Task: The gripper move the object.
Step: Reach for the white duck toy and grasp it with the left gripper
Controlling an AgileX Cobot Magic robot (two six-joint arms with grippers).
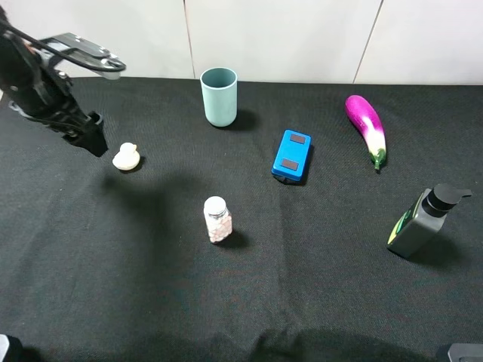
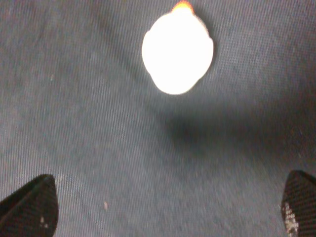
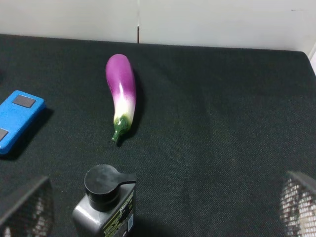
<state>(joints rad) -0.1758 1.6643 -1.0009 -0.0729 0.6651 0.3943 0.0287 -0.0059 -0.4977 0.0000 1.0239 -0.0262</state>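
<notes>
The cream-white rubber duck needs to move off the black cloth (image 1: 83, 241), so my left gripper will next grab its round body (image 1: 126, 159).
The cream-white rubber duck (image 1: 126, 157) sits on the black cloth at the left. In the left wrist view the duck (image 2: 177, 52) shows as a bright white blob with an orange beak tip, lying ahead of the fingers and apart from them. My left gripper (image 1: 93, 137) hangs just left of the duck, slightly above the cloth; its fingertips (image 2: 29, 206) stand wide apart and hold nothing. My right gripper (image 3: 158, 210) is open and empty; only its fingertips (image 3: 27, 207) show, and in the high view it is out of sight.
A teal cup (image 1: 219, 96) stands at the back. A pill bottle (image 1: 217, 219) stands mid-table. A blue box (image 1: 292, 156), a purple eggplant (image 1: 366, 128) and a grey pump bottle (image 1: 420, 222) lie to the right. The eggplant (image 3: 121, 93) and pump bottle (image 3: 105, 205) show in the right wrist view.
</notes>
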